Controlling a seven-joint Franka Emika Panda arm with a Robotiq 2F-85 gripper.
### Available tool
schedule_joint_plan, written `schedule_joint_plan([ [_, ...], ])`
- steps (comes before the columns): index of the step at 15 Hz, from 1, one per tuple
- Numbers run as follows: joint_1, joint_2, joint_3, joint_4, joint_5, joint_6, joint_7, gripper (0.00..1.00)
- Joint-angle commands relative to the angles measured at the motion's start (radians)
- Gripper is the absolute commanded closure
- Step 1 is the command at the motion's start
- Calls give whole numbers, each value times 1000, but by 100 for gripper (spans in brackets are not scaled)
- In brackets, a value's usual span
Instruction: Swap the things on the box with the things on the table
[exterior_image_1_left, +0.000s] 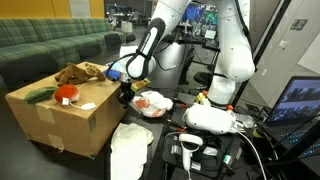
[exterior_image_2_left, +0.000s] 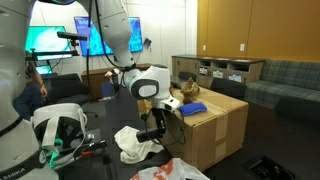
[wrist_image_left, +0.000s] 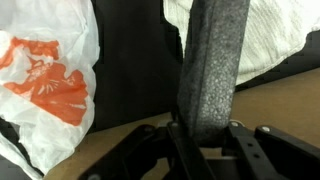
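My gripper is low over the flat black table beside the box with the dark grey foam strip (wrist_image_left: 212, 65), so it needs to open and the strip would land.
My gripper (wrist_image_left: 200, 132) is shut on a dark grey foam strip (wrist_image_left: 212, 65) that sticks out past the jaws. In both exterior views the gripper (exterior_image_1_left: 125, 95) (exterior_image_2_left: 153, 132) hangs low beside the cardboard box (exterior_image_1_left: 60, 122) (exterior_image_2_left: 218, 125), over the black table. On the box lie a red and white toy (exterior_image_1_left: 66, 95), a green item (exterior_image_1_left: 40, 96), a brown plush (exterior_image_1_left: 78, 72) and a blue item (exterior_image_1_left: 114, 72). On the table lie an orange and white plastic bag (exterior_image_1_left: 152, 103) (wrist_image_left: 45, 80) and a white crumpled cloth (exterior_image_1_left: 130, 150) (wrist_image_left: 275, 35).
The robot's white base (exterior_image_1_left: 215, 118) stands right of the bag and cloth. A VR controller (exterior_image_1_left: 190, 148) and cables lie at the table's front. A green sofa (exterior_image_1_left: 50, 45) is behind the box, and an open laptop stands at the right.
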Motion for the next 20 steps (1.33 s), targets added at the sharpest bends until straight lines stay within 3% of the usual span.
schedule_joint_plan([
  [1, -27, 29, 10, 32, 45, 24, -17, 82],
  [2, -30, 26, 7, 31, 48, 22, -15, 44],
  [4, -28, 19, -5, 26, 36, 12, -12, 38],
  [9, -15, 9, -10, 16, 1, -24, -33, 1],
  [13, -9, 19, 37, 11, -5, -63, -111, 0],
  [20, 75, 50, 95, -47, 3, -2, -79, 0],
])
